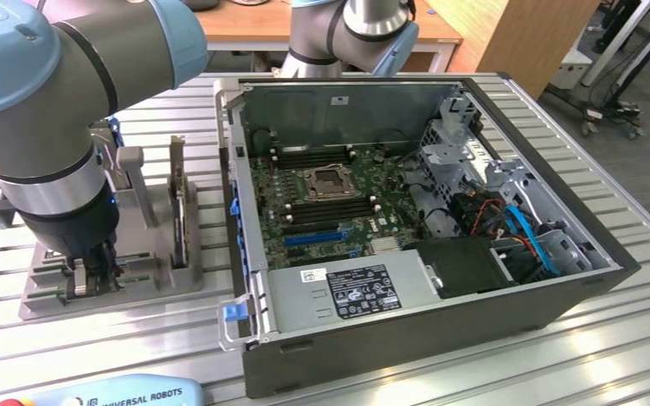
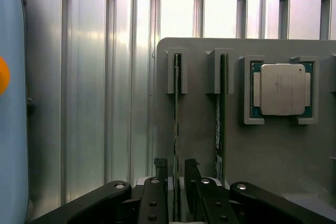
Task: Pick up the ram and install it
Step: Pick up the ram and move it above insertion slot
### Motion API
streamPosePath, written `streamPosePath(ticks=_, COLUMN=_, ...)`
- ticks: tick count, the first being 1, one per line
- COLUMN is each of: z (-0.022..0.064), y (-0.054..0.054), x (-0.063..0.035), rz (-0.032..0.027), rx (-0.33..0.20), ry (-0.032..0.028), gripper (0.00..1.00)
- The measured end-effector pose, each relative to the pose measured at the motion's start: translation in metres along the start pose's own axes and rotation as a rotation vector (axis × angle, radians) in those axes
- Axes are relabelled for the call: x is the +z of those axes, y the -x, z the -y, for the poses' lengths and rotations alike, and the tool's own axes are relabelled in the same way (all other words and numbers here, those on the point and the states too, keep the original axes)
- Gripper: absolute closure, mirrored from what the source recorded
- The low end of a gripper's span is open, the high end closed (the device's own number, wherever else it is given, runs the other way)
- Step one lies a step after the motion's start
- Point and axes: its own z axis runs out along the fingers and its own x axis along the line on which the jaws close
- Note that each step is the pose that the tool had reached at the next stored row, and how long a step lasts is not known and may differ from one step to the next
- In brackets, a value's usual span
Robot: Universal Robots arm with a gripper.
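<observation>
My gripper should next grab the ram (image 2: 177, 108) by its long top edge (image 2: 177, 174). Then it can install the ram in the motherboard's memory slots.
The ram (image 2: 177, 108), a thin green stick, stands on edge in a slot of the grey holder (image 2: 199, 129). My gripper (image 2: 176, 165) is lowered over its near end, one black finger on each side of it with a small gap both ways, so it is open and not clamped. A second ram stick (image 2: 222, 108) stands in the neighbouring slot. In the exterior view my gripper (image 1: 82, 275) reaches down into the holder (image 1: 133, 292) at the exterior view's left, beside the open computer case (image 1: 596, 279).
A square silver processor chip (image 2: 282, 88) lies in its pocket of the holder. The motherboard (image 1: 325, 203) with its memory slots lies inside the case. A second arm's base (image 1: 342, 34) stands behind the case. A teach pendant (image 1: 122, 393) lies at the front edge of the ribbed metal table (image 1: 596, 364).
</observation>
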Motion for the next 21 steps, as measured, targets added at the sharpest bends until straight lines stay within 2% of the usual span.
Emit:
streamPosePath(ticks=3, z=0.0000, y=0.0000, x=0.0000, rz=0.0000, rx=0.000, ry=0.0000, gripper=0.75)
streamPosePath(ticks=4, z=0.0000, y=0.0000, x=0.0000, rz=0.0000, rx=0.000, ry=0.0000, gripper=0.81)
streamPosePath(ticks=5, z=0.0000, y=0.0000, x=0.0000, rz=0.0001, rx=0.000, ry=0.0000, gripper=0.81)
streamPosePath(ticks=7, z=0.0000, y=0.0000, x=0.0000, rz=0.0001, rx=0.000, ry=0.0000, gripper=0.89)
streamPosePath(ticks=21, z=0.0000, y=0.0000, x=0.0000, rz=-0.0003, rx=-0.007, ry=0.0001, gripper=0.89)
